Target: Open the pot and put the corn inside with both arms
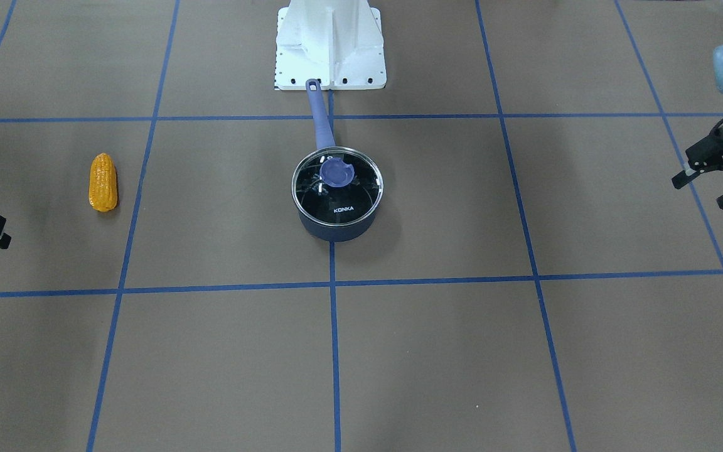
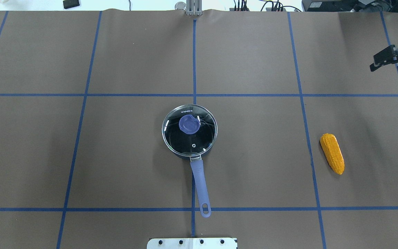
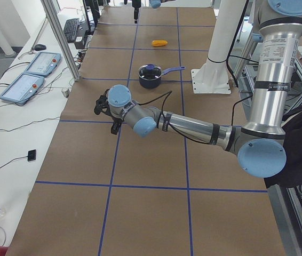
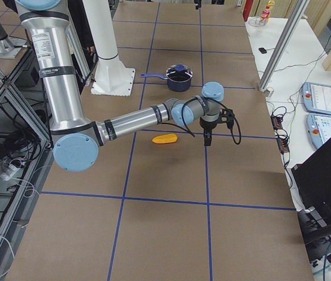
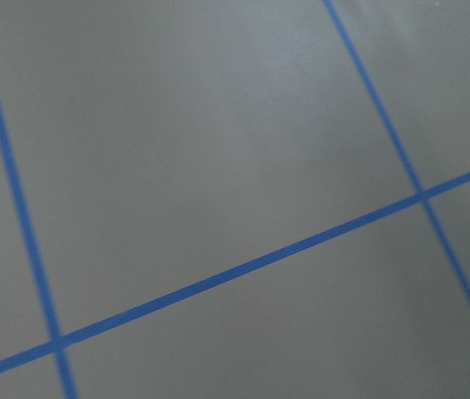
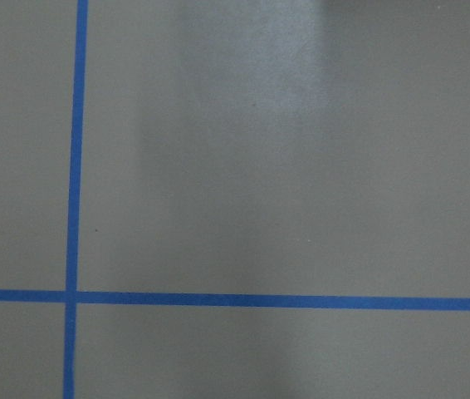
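Observation:
Next, my right gripper takes hold of the orange-yellow corn (image 1: pixel 102 166) around its middle to put the corn inside the pot (image 1: pixel 336 231).
The pot (image 1: pixel 336 231) stands at the table's middle with its glass lid (image 1: pixel 337 194) on it; the lid's blue knob (image 1: pixel 335 171) is on top. Its handle (image 2: pixel 199 183) points toward the robot base. The corn (image 2: pixel 332 154) lies flat on the table, far to the pot's right in the overhead view; it also shows in the front view (image 1: pixel 103 182). My right gripper (image 2: pixel 386 67) hovers open and empty beyond the corn. My left gripper (image 1: pixel 705 190) hovers open and empty far off on the pot's other side. Both wrist views show only bare table.
The white base block (image 1: pixel 330 47) stands just behind the pot handle's end. Blue tape lines grid the brown table (image 2: pixel 133 162). Control tablets (image 3: pixel 31 74) and cables lie past the table's far edge.

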You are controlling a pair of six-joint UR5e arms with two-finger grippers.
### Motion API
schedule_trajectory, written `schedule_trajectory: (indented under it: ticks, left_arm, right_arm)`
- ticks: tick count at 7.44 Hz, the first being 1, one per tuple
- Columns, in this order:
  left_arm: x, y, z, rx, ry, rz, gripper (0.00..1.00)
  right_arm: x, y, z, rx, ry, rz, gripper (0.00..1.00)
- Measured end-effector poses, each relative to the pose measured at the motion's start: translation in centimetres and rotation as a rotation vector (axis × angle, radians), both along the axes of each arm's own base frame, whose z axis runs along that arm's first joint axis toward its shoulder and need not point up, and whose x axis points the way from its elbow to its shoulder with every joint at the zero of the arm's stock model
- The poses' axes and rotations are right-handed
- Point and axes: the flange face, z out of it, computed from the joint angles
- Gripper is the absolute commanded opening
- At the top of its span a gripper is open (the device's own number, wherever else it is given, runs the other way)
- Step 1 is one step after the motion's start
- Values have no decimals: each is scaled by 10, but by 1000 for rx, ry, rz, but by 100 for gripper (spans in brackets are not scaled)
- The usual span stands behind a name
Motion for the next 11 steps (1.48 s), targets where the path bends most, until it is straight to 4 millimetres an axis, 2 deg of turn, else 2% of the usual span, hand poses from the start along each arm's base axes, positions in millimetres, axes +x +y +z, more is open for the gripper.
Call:
schedule_trajectory:
  ticks: [2, 3, 5, 6, 8, 9, 11]
  left_arm:
    - [61, -2, -62, -61, 13, -12, 97]
    - [87, 2, -103, -87, -1, -20, 97]
    - [137, 23, -197, -138, -66, -23, 97]
    - [166, 38, -233, -160, -92, -29, 97]
    - [227, 67, -274, -194, -105, -45, 97]
    - [252, 77, -289, -211, -101, -55, 97]
    - [291, 82, -317, -240, -91, -78, 97]
  right_arm:
    - [-27, 36, 3, -28, -2, -38, 100]
    - [-39, 50, 3, -37, -3, -55, 100]
    - [-76, 72, -1, -62, -11, -65, 100]
    - [-98, 83, -4, -68, -10, -61, 100]
    - [-130, 101, -1, -62, 19, -64, 100]
    - [-137, 109, 6, -53, 39, -71, 100]
    - [-140, 128, 26, -28, 60, -89, 100]
